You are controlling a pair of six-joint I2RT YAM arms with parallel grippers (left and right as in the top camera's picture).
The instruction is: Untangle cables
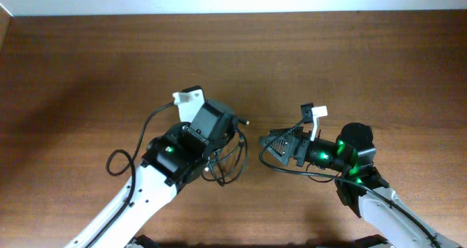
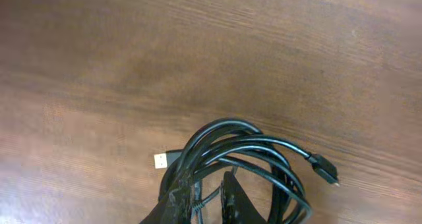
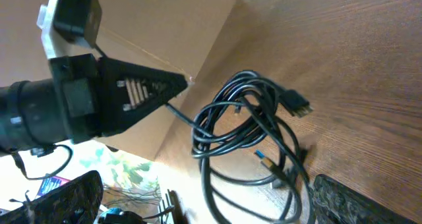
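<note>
My right gripper's fingers are open, with a gap between them and the loops of the cables. My left gripper will next drop the cables onto the table and then grip them again, before those fingers close on them.
The cables [image 1: 232, 157] are a bundle of thin black loops hanging above the wooden table between my two arms. My left gripper [image 1: 225, 138] is over the bundle. In the left wrist view its fingers [image 2: 206, 199] stand close together, with loops of the cables [image 2: 264, 151] around them and a thin strand between. A gold-tipped plug [image 2: 161, 161] and a black plug [image 2: 324, 169] stick out. In the right wrist view the left gripper's tip [image 3: 179, 83] pinches a strand of the cables [image 3: 244, 132]. My right gripper [image 3: 211, 207] is open just right of the bundle [image 1: 268, 147].
The wooden table [image 1: 328, 58] spreads around both arms. A thick black wire [image 1: 120, 160] loops off the left arm. A brown panel [image 3: 151, 26] and clutter beyond the table edge show in the right wrist view.
</note>
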